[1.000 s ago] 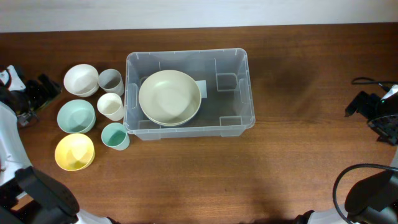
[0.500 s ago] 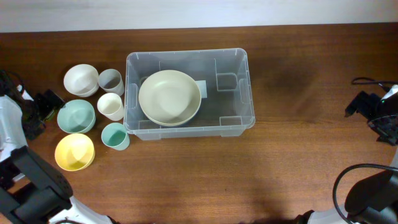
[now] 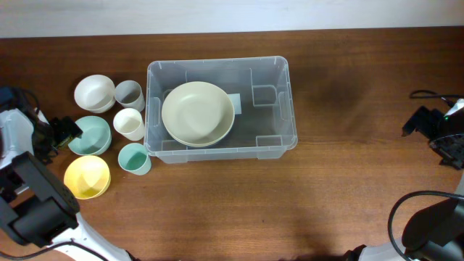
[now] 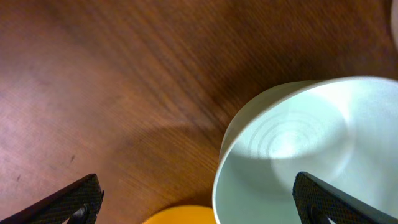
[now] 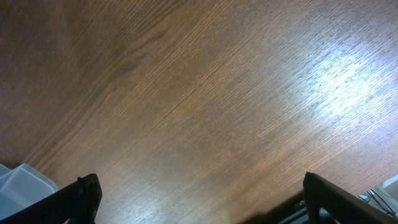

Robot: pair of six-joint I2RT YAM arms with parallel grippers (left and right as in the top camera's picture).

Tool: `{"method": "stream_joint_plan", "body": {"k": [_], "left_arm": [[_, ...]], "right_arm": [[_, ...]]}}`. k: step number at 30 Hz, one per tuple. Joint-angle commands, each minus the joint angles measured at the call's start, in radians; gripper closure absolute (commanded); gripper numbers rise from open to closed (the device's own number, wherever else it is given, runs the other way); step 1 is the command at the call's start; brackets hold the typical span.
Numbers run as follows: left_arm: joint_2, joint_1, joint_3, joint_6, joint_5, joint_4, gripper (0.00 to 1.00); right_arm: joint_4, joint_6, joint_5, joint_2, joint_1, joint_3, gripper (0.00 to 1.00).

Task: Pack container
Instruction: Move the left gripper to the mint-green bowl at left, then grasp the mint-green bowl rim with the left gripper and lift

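My left gripper needs to come down to the mint bowl, whose rim (image 3: 73, 140) (image 4: 217, 180) is below my open fingers, before it closes. My fingers would miss it if I closed now.
The clear container (image 3: 220, 62) stands at table centre with a large cream bowl (image 3: 197, 113) in its left half, and its white label (image 3: 235, 103) shows beside the bowl. My left gripper (image 3: 64, 130) is open at the left rim of the mint bowl (image 3: 91, 135). In the left wrist view the mint bowl (image 4: 298, 143) has its rim between my open fingers (image 4: 74, 199), and the gripper (image 4: 199, 208) holds nothing. My right gripper (image 3: 419, 123) is open and empty at the far right, over bare wood (image 5: 202, 199).
Left of the container stand a white bowl (image 3: 94, 92), a grey cup (image 3: 129, 93), a cream cup (image 3: 129, 124), a teal cup (image 3: 134, 158) and a yellow bowl (image 3: 87, 176). The yellow bowl's edge (image 4: 180, 216) shows under the left gripper. A container corner (image 5: 18, 180) shows at left in the right wrist view.
My left gripper has moved right and down from the table's left edge to the mint bowl's left rim. The right arm has not moved.
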Motion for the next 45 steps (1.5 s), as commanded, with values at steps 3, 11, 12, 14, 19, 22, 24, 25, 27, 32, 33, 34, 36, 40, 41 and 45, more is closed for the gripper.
{"method": "stream_joint_plan", "body": {"k": [3, 11, 12, 14, 19, 22, 24, 25, 27, 32, 33, 34, 36, 40, 41, 45], "left_arm": [[0.013, -0.007, 0.008, 0.146, -0.006, 0.042, 0.01], [0.014, -0.011, 0.001, 0.227, -0.006, 0.061, 0.07], [0.014, -0.012, 0.001, 0.229, -0.006, 0.061, 0.07], [0.014, -0.017, 0.001, 0.24, -0.006, 0.061, 0.07], [0.028, -0.038, 0.001, 0.28, -0.004, 0.066, 0.07], [0.055, -0.053, 0.001, 0.283, -0.007, 0.07, 0.07], [0.08, -0.059, 0.001, 0.283, -0.008, 0.071, 0.07], [0.093, -0.059, 0.001, 0.282, -0.007, 0.071, 0.06], [0.115, -0.059, 0.001, 0.282, -0.008, 0.069, 0.06], [0.145, -0.058, 0.001, 0.283, -0.027, 0.063, 0.06], [0.145, -0.058, 0.001, 0.283, -0.031, 0.063, 0.06], [0.145, -0.058, 0.001, 0.283, -0.038, 0.063, 0.06], [0.145, -0.058, 0.001, 0.283, -0.052, 0.063, 0.06], [0.144, -0.058, 0.007, 0.283, -0.053, 0.075, 0.18], [0.144, -0.058, 0.012, 0.283, -0.053, 0.074, 0.22], [0.144, -0.056, 0.034, 0.283, -0.053, 0.069, 0.44]], "right_arm": [[0.0, -0.007, 0.002, -0.013, -0.002, -0.001, 0.01], [0.0, -0.007, 0.002, -0.013, -0.002, -0.001, 0.01], [0.0, -0.006, 0.002, -0.013, -0.002, -0.001, 0.01], [0.0, -0.007, 0.002, -0.013, -0.002, -0.001, 0.01], [0.0, -0.007, 0.002, -0.013, -0.002, -0.001, 0.01], [0.0, -0.006, 0.002, -0.013, -0.002, -0.001, 0.01], [0.0, -0.006, 0.002, -0.013, -0.002, -0.001, 0.01], [0.0, -0.007, 0.002, -0.013, -0.002, -0.001, 0.01], [0.0, -0.006, 0.002, -0.013, -0.002, -0.001, 0.01], [0.0, -0.007, 0.002, -0.013, -0.002, -0.001, 0.01], [0.0, -0.006, 0.002, -0.013, -0.002, -0.001, 0.01], [0.0, -0.006, 0.002, -0.013, -0.002, -0.001, 0.01], [0.0, -0.007, 0.002, -0.013, -0.002, -0.001, 0.01], [0.0, -0.006, 0.002, -0.013, -0.002, -0.001, 0.01], [-0.001, -0.006, 0.002, -0.013, -0.002, -0.001, 0.01], [0.0, -0.007, 0.002, -0.013, -0.002, -0.001, 0.01]]}}
